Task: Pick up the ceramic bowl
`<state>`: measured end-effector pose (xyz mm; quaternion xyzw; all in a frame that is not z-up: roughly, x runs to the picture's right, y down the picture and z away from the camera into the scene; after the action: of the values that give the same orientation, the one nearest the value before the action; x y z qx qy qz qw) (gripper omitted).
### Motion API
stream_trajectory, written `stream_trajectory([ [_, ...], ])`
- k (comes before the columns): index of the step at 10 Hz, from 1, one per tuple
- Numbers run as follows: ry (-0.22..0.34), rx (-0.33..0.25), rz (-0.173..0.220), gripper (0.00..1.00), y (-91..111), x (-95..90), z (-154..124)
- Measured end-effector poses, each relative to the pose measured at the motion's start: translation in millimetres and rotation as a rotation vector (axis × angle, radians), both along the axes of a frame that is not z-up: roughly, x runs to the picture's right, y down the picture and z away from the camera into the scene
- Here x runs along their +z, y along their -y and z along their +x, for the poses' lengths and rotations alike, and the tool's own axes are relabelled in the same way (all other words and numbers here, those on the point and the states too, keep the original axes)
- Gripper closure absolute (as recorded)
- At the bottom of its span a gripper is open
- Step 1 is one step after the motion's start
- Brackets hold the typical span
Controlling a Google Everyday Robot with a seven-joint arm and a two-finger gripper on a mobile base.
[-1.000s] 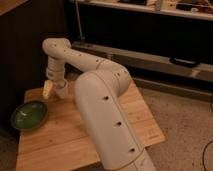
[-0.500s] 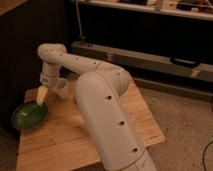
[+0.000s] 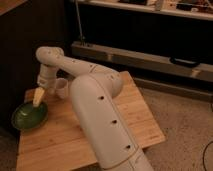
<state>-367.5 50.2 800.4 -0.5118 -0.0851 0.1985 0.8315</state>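
Note:
My gripper grabs the bowl by its rim (image 3: 43, 104) next, to pick up the ceramic bowl (image 3: 29, 116).
The ceramic bowl (image 3: 29, 116) is a shallow, glossy dark-green dish resting on the left part of the wooden table (image 3: 70, 135). My gripper (image 3: 38, 99) hangs from the white arm, which reaches left across the table. Its pale yellowish fingers (image 3: 38, 97) point down over the bowl's right rim, and they stand open with nothing between them. A small white cup (image 3: 61, 88) stands just right of the gripper, behind the bowl.
The thick white arm (image 3: 100, 120) covers the middle of the table. A dark wall stands at the left. Dark shelving and a metal rail (image 3: 130, 57) run behind the table. Speckled floor lies to the right.
The gripper has swung left and down, from beside the white cup to over the bowl's right rim. The bowl and cup have not moved.

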Motion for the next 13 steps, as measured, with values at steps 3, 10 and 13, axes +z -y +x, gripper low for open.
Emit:
stream_trajectory([
  [3, -0.002, 0.156, 0.025, 0.2, 1.6, 3.7, -4.4],
  [10, 0.023, 0.282, 0.019, 0.2, -6.8, 14.1, 4.8],
  [13, -0.012, 0.259, 0.014, 0.2, -10.5, 25.0, 1.3],
])
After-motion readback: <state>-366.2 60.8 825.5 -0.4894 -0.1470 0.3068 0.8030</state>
